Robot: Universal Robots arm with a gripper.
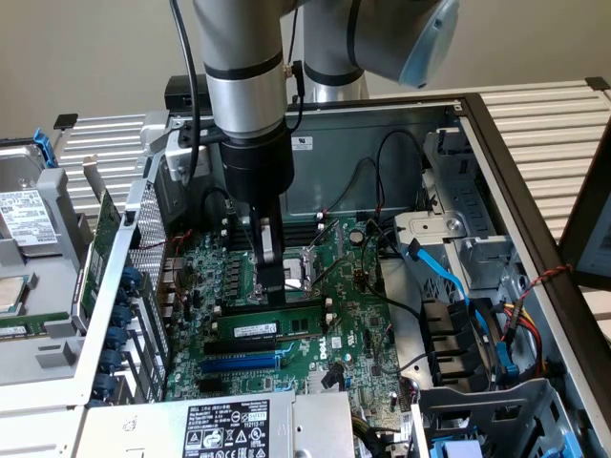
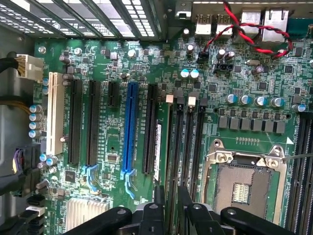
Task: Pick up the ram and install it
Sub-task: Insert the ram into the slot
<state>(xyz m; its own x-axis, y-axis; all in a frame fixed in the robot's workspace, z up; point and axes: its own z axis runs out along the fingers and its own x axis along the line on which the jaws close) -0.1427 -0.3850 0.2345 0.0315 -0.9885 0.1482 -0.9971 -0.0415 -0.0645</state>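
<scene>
My gripper grabs the ram, a long, thin stick [image 1: 256, 330] standing on edge, by the middle of its top edge [image 1: 273, 308] next, to keep it level.
The ram [image 1: 267, 330] is a dark green-black stick with a pale label strip. It rests on the green motherboard [image 1: 353, 334] between a black expansion slot and the black memory slots [image 1: 277, 307]. In the wrist view the ram [image 2: 158, 147] lies just beside the black slot next to the long blue slot [image 2: 129, 127]. My gripper [image 1: 275, 298] hangs low over the ram, close to its middle. My gripper [image 2: 171, 200] is open, with the ram's top edge showing in the gap.
The open computer case surrounds the board. The CPU socket [image 2: 244, 181] sits beyond the memory slots [image 2: 188, 142]. Blue and black cables [image 1: 449, 277] run at the exterior view's right. Red-black wires [image 2: 249, 34] loop near the rear ports. A power supply [image 1: 229, 425] lies in front.
</scene>
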